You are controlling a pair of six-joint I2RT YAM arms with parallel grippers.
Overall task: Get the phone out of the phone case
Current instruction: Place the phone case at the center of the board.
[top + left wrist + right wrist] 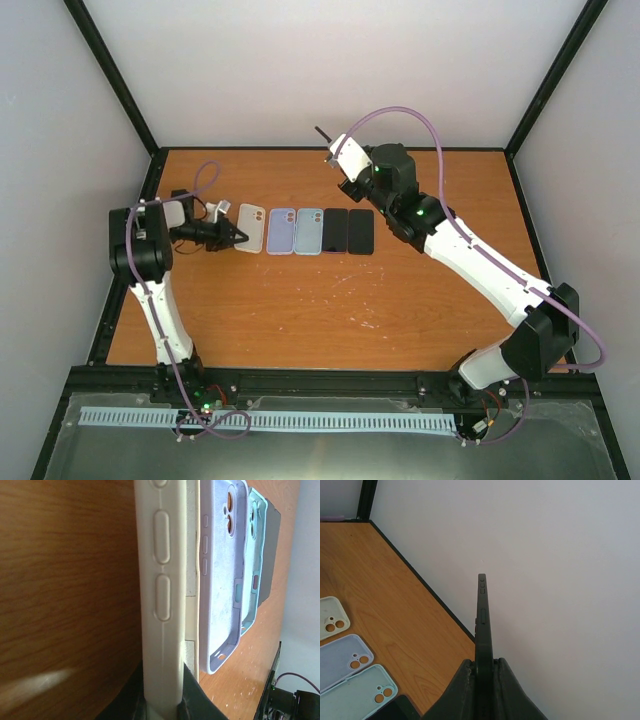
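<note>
My left gripper should open now, because the cream phone case [251,230] has its far rim close beside the lavender case and would come to rest flat on the table.
A cream phone case [251,230] lies at the left end of a row on the wooden table. My left gripper [236,237] is shut on its edge. In the left wrist view the cream phone case [162,580] runs edge-on, button bumps showing, out from between the dark fingers of my left gripper [161,702]. My right gripper [334,148] is raised near the back wall, shut on a thin dark phone [322,132]. In the right wrist view the dark phone [482,620] stands edge-on, clamped by my right gripper [483,680].
Right of the cream case lie a lavender case [282,231], a mint case [309,231] and two black phones [335,231] [360,231], side by side. The white wall stands behind the raised phone.
</note>
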